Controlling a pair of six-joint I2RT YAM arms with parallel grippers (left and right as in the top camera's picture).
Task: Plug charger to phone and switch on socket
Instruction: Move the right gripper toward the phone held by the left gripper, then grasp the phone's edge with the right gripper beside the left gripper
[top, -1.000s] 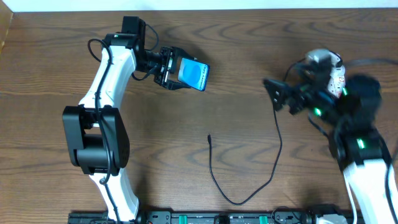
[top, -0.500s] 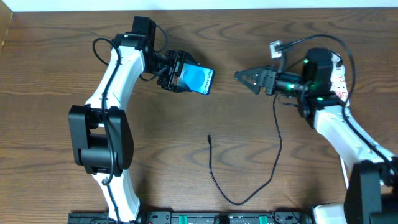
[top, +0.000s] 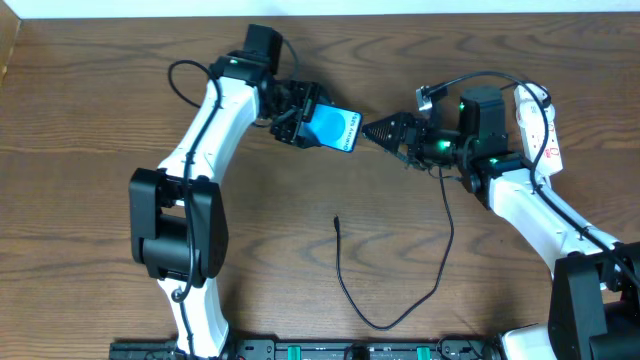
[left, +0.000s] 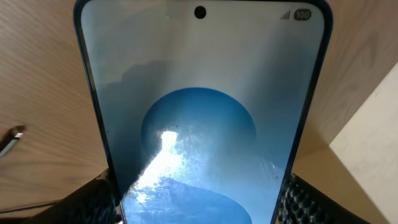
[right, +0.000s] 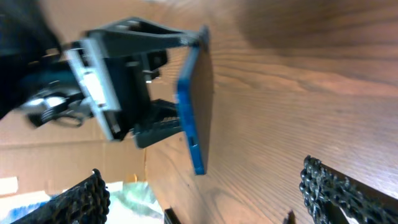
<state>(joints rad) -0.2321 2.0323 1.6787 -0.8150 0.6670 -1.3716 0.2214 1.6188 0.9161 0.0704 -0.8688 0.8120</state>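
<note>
My right gripper should move toward the phone's loose end before it closes on the phone (top: 334, 127); its fingers stop short, with tabletop beside them.
My left gripper (top: 303, 115) is shut on the phone (top: 334, 127), a blue-screened smartphone held above the table at the back centre. The phone fills the left wrist view (left: 199, 112), with my left fingers (left: 199, 202) at its two edges. My right gripper (top: 383, 130) is open and empty, pointing left, just right of the phone's end. The right wrist view shows the phone edge-on (right: 191, 106) between my spread fingers (right: 208, 199). The black charger cable (top: 388, 323) lies in a loop on the table, its small tip (top: 336, 220) free. The white socket (top: 547, 128) lies at the far right.
The cable's upper end runs under my right arm (top: 520, 200), and its plug head is hidden. The wooden table (top: 100, 100) has a pale edge at the back. The cable tip shows at the left of the left wrist view (left: 11, 142).
My left arm has carried the phone to the right. My right arm has swung left from the socket, bringing its open gripper close to the phone's end.
</note>
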